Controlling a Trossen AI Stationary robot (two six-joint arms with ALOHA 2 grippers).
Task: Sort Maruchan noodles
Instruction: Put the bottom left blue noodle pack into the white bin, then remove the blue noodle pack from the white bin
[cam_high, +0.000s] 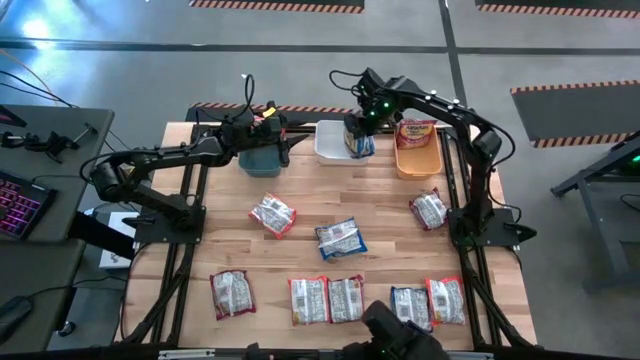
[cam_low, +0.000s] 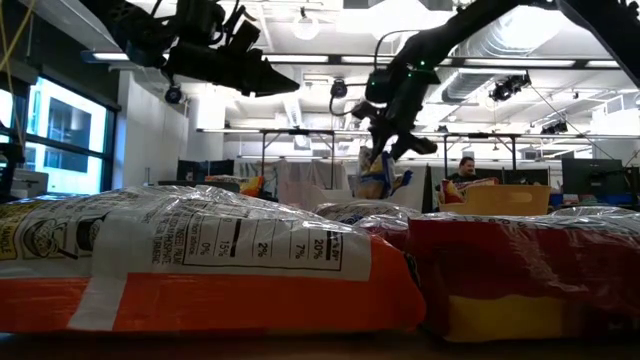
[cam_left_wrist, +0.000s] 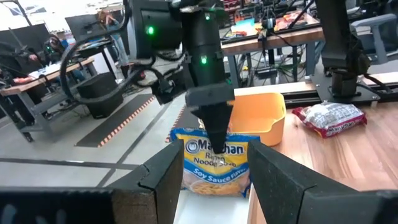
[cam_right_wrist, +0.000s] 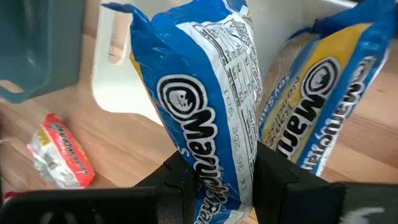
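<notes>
My right gripper opens next, since the blue packet's lower end is down in the white bin's opening and the packet would rest in the bin.
My right gripper (cam_high: 362, 128) is shut on a blue Maruchan noodle packet (cam_left_wrist: 217, 165) over the right end of the white bin (cam_high: 332, 140) at the table's far edge. A second blue packet (cam_right_wrist: 323, 99) stands right beside the held one. My left gripper (cam_high: 280, 138) hovers level over the teal bin (cam_high: 258, 158), pointing toward the white bin, fingers open with nothing between them. Several more packets lie flat on the table, such as a red one (cam_high: 272, 213) and a blue one (cam_high: 340, 238). My right gripper pinches the blue packet's upper edge (cam_left_wrist: 215, 142) between its two fingers (cam_right_wrist: 273, 180). The fingers come from above, slanting steeply down. The packet hangs upright below them, its lower end (cam_left_wrist: 214, 190) down at the white bin's opening.
The orange bin (cam_high: 418, 158) stands right of the white bin with a red packet (cam_high: 415, 130) in it. A row of packets lies along the near edge (cam_high: 330, 300), and one more sits at the right (cam_high: 430, 210). Bare wood shows mid-table between them.
</notes>
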